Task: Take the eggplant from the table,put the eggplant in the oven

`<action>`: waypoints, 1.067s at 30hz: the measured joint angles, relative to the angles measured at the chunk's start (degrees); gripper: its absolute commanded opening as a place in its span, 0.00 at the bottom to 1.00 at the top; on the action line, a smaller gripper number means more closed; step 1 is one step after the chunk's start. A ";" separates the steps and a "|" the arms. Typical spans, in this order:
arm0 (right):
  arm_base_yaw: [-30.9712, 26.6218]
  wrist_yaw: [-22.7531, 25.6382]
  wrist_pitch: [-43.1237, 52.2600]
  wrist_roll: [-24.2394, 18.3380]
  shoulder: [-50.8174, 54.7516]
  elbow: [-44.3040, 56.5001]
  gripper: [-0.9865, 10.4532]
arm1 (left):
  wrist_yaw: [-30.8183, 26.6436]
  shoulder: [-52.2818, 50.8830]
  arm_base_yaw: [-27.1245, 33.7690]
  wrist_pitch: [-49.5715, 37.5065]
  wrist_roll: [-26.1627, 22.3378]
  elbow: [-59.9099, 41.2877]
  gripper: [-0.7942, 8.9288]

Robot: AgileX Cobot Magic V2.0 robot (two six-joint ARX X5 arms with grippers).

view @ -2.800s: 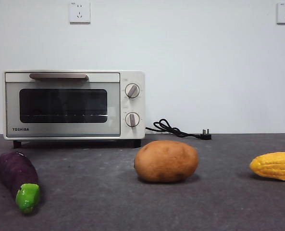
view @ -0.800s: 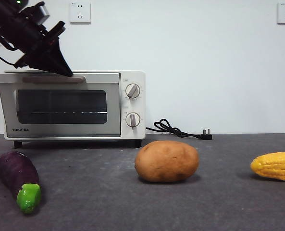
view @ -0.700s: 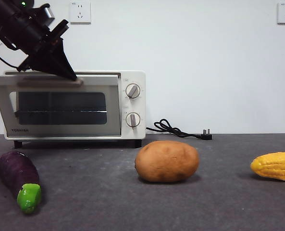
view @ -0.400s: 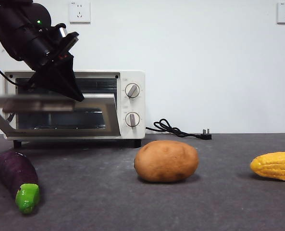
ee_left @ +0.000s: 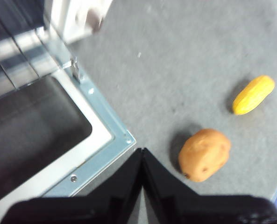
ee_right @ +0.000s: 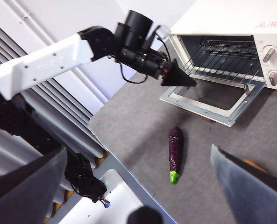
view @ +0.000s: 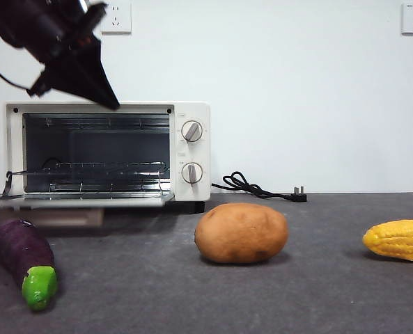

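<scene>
The robot's right gripper next has to grab the eggplant by its purple body near the green cap (view: 28, 257) (ee_right: 174, 161), so that it can go in the oven.
The dark purple eggplant (view: 19, 256) lies on the table (view: 157, 292) at the front left, green cap toward the camera. From the right wrist view the eggplant (ee_right: 175, 150) is in front of the open oven door (ee_right: 208, 112). The cream oven (view: 191, 149) stands behind it with its door (view: 81, 200) folded down flat and the wire rack (view: 88, 170) showing. My left gripper (view: 111, 104) hangs shut and empty above the oven's top edge; its tip (ee_left: 142, 152) points down past the door's corner. My right gripper (ee_right: 138, 149) is open, high above the table.
A brown potato (view: 241, 233) sits mid-table and a yellow corn cob (view: 399, 239) lies at the right edge. A black power cable with plug (view: 262, 188) trails behind the oven's right side. The left arm (ee_right: 59, 53) reaches in from the left.
The oven door has dropped from half open to lying flat. My left gripper has come off the handle and risen to about the oven's top edge. The eggplant, potato and corn have not moved.
</scene>
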State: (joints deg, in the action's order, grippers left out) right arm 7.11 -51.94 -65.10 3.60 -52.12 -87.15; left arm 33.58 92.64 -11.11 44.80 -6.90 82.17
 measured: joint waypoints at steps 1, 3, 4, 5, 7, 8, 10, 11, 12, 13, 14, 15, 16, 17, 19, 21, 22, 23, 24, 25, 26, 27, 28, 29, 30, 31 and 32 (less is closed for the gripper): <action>0.00 0.00 -0.02 0.00 0.00 0.00 0.61 | -0.04 -1.29 0.02 0.04 0.00 0.00 0.08; 0.04 0.02 -0.07 -0.02 -0.15 0.00 0.61 | -0.17 -4.33 0.24 0.07 0.02 0.00 0.08; 0.24 0.11 -0.26 -0.02 -0.31 0.00 0.61 | -0.17 -6.25 0.42 0.04 0.04 0.00 0.08; 0.68 0.31 -0.70 -0.02 -0.59 0.00 0.61 | -0.17 -8.33 0.57 0.04 0.15 0.00 0.08; 1.79 0.74 -1.46 -0.20 -1.18 0.00 0.61 | -0.35 -12.48 0.96 0.02 0.61 0.00 0.08; 2.36 0.92 -1.60 -0.22 -1.46 0.00 0.61 | -0.74 -14.49 1.18 0.04 0.87 0.00 0.08; 3.91 0.96 -1.97 -0.22 -2.36 0.00 0.61 | -3.17 -19.39 1.57 0.07 1.03 0.00 0.08; 4.72 0.96 -2.16 -0.22 -2.91 0.00 0.61 | -4.96 -21.99 1.62 0.13 1.14 0.00 0.08; 5.44 0.96 -2.25 -0.22 -3.28 0.00 0.61 | -6.60 -24.26 1.66 0.17 1.18 0.00 0.08; 6.25 0.98 -2.32 -0.22 -3.85 0.00 0.61 | -8.35 -26.95 1.68 0.31 1.29 0.00 0.08; 7.13 1.05 -2.40 -0.22 -4.31 0.00 0.61 | -9.70 -29.70 1.68 0.63 1.44 0.00 0.08; 7.93 1.07 -2.45 -0.22 -4.59 0.00 0.61 | -10.54 -32.06 1.68 1.05 1.57 0.00 0.08; 8.94 1.07 -2.43 -0.22 -4.90 0.00 0.61 | -11.02 -34.75 1.68 1.46 1.64 0.00 0.08; 9.88 1.09 -2.43 -0.26 -5.14 0.00 0.61 | -11.52 -37.00 1.68 1.84 1.73 0.00 0.08; 12.15 1.22 -2.43 -0.46 -5.64 0.00 0.61 | -13.05 -41.83 1.68 2.82 2.01 0.00 0.08; 14.40 1.88 -2.43 -0.61 -6.34 0.00 0.61 | -14.93 -45.59 1.68 4.11 2.03 0.00 0.08; 15.47 2.40 -2.43 -0.63 -6.73 0.00 0.61 | -15.50 -47.12 1.68 4.90 2.03 0.00 0.08; 16.76 3.08 -2.43 -0.63 -7.37 0.00 0.61 | -15.67 -49.11 1.68 5.79 2.03 0.00 0.08; 18.08 3.93 -2.40 -0.63 -8.07 0.00 0.61 | -15.89 -50.88 1.68 6.80 2.03 0.00 0.08; 19.19 4.48 -2.36 -0.63 -8.68 0.00 0.61 | -15.93 -52.19 1.68 7.80 2.05 0.00 0.08; 20.79 5.40 -2.08 -0.63 -9.46 0.00 0.61 | -16.09 -53.62 1.68 9.18 2.25 0.00 0.08; 22.01 5.97 -1.73 -0.63 -10.01 0.00 0.61 | -16.28 -54.42 1.68 10.16 2.49 0.00 0.08; 23.26 6.47 -1.18 -0.63 -10.53 0.00 0.61 | -16.68 -55.10 1.68 11.08 2.71 0.00 0.08; 24.92 7.04 -0.13 -0.63 -11.21 0.00 0.61 | -17.49 -55.71 1.68 12.17 3.04 0.00 0.08; 26.18 7.56 0.85 -0.61 -11.72 0.00 0.61 | -18.08 -56.04 1.68 12.94 3.15 0.00 0.08; 27.47 8.28 1.90 -0.59 -12.24 0.00 0.61 | -18.29 -56.28 1.68 13.62 3.39 0.00 0.08; 29.27 9.42 3.37 -0.57 -12.98 0.00 0.61 | -18.43 -56.57 1.68 14.58 3.58 0.00 0.08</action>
State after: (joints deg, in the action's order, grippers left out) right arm 36.38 -42.52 -61.73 3.03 -65.10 -87.15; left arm 15.16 36.07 -9.43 59.37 -3.31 82.17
